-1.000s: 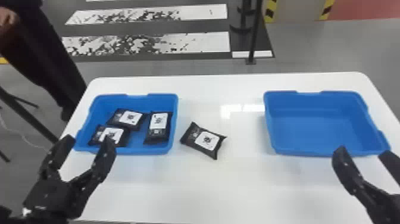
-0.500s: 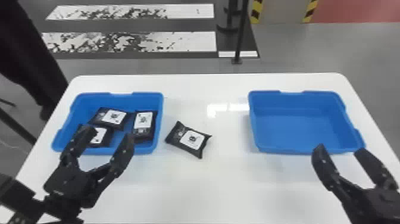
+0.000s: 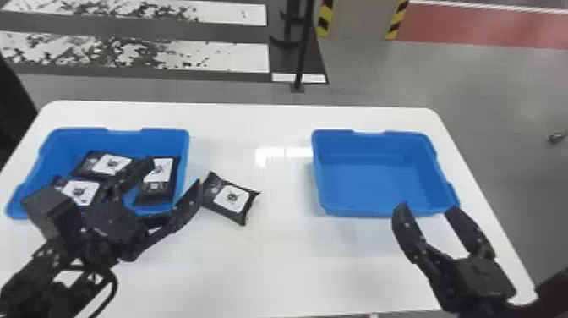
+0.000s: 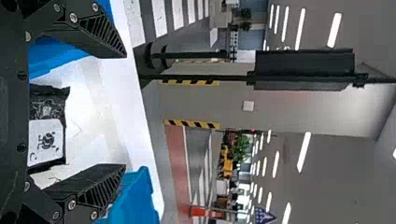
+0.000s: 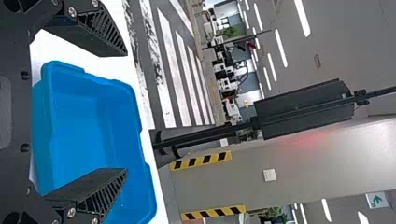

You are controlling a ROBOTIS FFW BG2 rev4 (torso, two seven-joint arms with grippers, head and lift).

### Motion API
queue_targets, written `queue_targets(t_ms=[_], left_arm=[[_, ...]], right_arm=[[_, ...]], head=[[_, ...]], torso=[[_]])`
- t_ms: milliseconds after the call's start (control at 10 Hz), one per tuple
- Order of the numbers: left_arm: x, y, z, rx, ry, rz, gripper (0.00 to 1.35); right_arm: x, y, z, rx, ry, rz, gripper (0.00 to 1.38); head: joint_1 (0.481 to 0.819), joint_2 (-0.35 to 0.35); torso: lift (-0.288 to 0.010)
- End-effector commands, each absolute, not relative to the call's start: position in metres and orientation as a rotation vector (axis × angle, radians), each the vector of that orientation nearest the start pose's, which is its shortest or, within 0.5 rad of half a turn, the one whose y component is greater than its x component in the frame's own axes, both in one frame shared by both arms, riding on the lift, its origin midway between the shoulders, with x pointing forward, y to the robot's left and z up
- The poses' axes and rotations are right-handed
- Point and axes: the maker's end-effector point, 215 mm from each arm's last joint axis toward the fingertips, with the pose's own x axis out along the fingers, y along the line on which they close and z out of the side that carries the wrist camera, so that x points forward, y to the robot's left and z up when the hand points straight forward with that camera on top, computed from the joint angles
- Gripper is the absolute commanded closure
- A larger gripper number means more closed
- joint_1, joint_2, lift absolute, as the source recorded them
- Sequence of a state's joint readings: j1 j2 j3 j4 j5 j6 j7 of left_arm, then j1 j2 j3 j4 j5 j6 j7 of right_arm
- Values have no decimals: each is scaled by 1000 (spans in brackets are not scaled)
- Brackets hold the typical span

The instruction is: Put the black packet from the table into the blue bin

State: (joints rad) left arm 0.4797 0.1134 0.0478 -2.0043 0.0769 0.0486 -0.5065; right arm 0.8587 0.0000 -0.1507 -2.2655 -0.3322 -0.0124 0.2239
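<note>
Next, my left gripper grabs the black packet by its labeled middle (image 3: 230, 198) to put it into the packet-filled blue bin (image 3: 77, 145).
The black packet (image 3: 230, 198) with a white label lies flat on the white table between two blue bins. My left gripper (image 3: 175, 171) is open, its right finger just left of the packet and its other finger over the left blue bin (image 3: 186, 146), which holds several black packets. In the left wrist view, the left gripper (image 4: 123, 112) is spread, with the packet (image 4: 46, 126) beyond its base. My right gripper (image 3: 427, 207) stands open at the near edge of the right blue bin (image 3: 376, 177), which has nothing inside. The right wrist view has the right gripper (image 5: 126, 112) and that bin (image 5: 84, 126).
The white table (image 3: 279, 270) has rounded corners at its far side. A dark post (image 3: 302, 50) stands on the floor behind it. The bins' raised walls flank the packet's area.
The left gripper has moved right and farther over the table, close to the packet. The head view has shifted, so bins and packet appear farther left. The right gripper remains near its bin.
</note>
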Motion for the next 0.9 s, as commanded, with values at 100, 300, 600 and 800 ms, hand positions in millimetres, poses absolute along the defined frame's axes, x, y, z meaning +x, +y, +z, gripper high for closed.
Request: queue_targets(t_ms=[100,300,600,800], left_arm=[[453,123,-383,115,132,-606,199],[474,92,-415,181,199,-702,205],[492,78,-482,294,362,-758,205],[497,78,-514,342,450,-767,205]], right_arm=[[345,-254,-340,240,100,91,133],[347,-250,-339,244,96,97,133],[348,-250,-342,248,101,97,133],[348,-250,-342,248,101,97,133]], head=[[695,-158],[695,-186],[695,-230],[695,-226]], torso=[[-110],[-110],[-110],[-110]])
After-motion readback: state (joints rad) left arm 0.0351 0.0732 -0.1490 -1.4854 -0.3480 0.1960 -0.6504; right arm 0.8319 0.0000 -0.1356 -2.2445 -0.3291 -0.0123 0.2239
